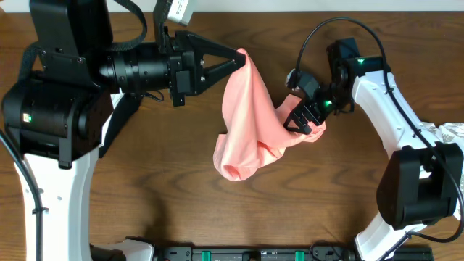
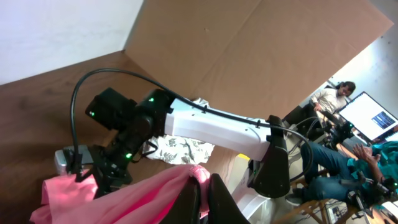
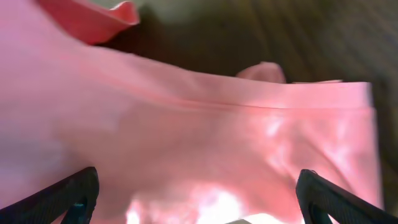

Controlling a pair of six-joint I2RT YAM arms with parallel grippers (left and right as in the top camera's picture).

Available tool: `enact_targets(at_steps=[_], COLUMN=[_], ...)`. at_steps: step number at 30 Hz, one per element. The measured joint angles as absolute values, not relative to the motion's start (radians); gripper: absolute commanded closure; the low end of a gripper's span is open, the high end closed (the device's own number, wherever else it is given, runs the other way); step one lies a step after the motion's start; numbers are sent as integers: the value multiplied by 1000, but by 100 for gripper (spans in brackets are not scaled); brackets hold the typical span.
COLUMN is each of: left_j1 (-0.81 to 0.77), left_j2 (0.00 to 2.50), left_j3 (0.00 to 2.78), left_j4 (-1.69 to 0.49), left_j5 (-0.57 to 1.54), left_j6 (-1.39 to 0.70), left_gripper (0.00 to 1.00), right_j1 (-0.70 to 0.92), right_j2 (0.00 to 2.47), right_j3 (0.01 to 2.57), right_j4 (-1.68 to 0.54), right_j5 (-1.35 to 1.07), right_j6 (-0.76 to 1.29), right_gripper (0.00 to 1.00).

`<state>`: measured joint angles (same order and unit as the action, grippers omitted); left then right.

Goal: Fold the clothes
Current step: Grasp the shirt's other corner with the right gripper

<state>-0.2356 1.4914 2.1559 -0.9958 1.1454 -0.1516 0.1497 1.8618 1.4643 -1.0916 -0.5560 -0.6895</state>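
My right gripper grabs the pink garment's loose edge next, opposite the corner my left gripper holds, to spread the garment for folding.
The clothes (image 1: 246, 123) are one salmon-pink garment, bunched at the table's middle and pulled up at its top corner. My left gripper (image 1: 241, 56) is shut on that corner; in the left wrist view the pink fabric (image 2: 124, 196) is pinched between the two black fingers of the left gripper (image 2: 204, 186). My right gripper (image 1: 303, 122) stands over the garment's right edge. In the right wrist view its jaws are spread wide, one at each side of the picture, and pink cloth (image 3: 217, 124) fills the space beyond the right gripper (image 3: 199, 205).
A white cloth with grey leaf print (image 1: 451, 132) lies at the table's right edge behind the right arm's base, seen as the leaf-print cloth (image 2: 180, 149) in the left wrist view. A cardboard wall (image 2: 249, 50) stands beyond the table.
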Motion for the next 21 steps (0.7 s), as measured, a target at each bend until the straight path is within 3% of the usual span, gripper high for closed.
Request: enact_targets(at_steps=[18,20,21], left_j1=[-236,-236,-236], left_j2=[1491,1491,1491], left_j3=[2156,2156,2156], left_j4=[-996,-996,-996], left_j5=[1145,1145,1145], left_j6=[-152,-152,-152], left_gripper=[94,94,94], right_j1=[276,294,306], right_j2=[1862,1862,1862], right_j3=[1465,1464,1465], right_j4=[-1207,-1190,-1173], right_j5=[-667,-669,-672], right_j6=[-900,-917,-923], right_gripper=[2,18,35])
